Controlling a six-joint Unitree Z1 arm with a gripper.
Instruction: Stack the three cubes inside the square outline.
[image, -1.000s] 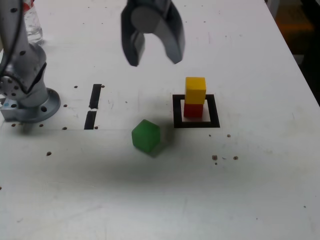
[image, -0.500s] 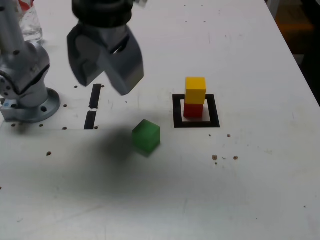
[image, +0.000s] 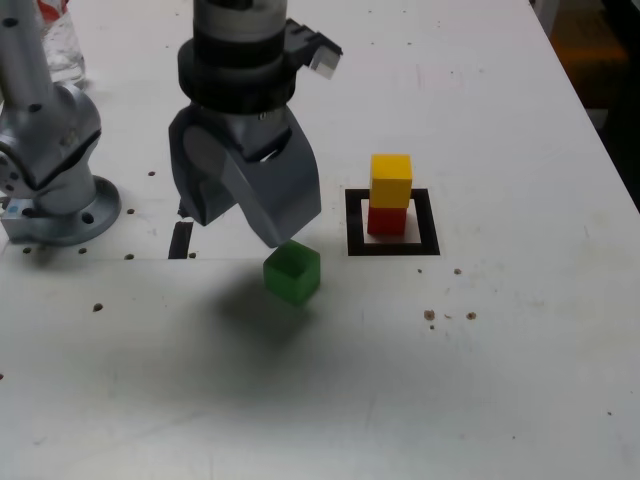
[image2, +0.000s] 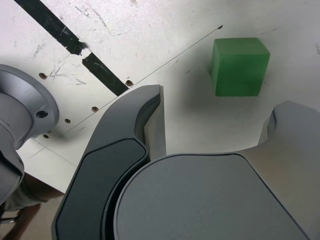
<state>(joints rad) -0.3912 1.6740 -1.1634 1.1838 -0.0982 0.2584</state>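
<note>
The green cube needs to go on top of the stack inside the square outline, so my gripper should grab it by two opposite sides next.
A green cube rests on the white table, to the exterior view's left of the square outline. Inside that black outline a yellow cube stands on a red cube. My gripper hangs open just above the table, behind and to the exterior view's left of the green cube. One grey finger almost reaches the cube's top edge. Nothing sits between the jaws. The wrist view shows the green cube just beyond the fingertips, apart from both.
The arm's grey base is bolted at the exterior view's left, with a clear bottle behind it. Two short black tape strips lie between base and cube, one partly hidden by the gripper. Small holes dot the table.
The gripper swung from high at the back to the exterior view's left, then came down and forward close to the green cube. Its jaws stayed about as wide open. No cube moved.
</note>
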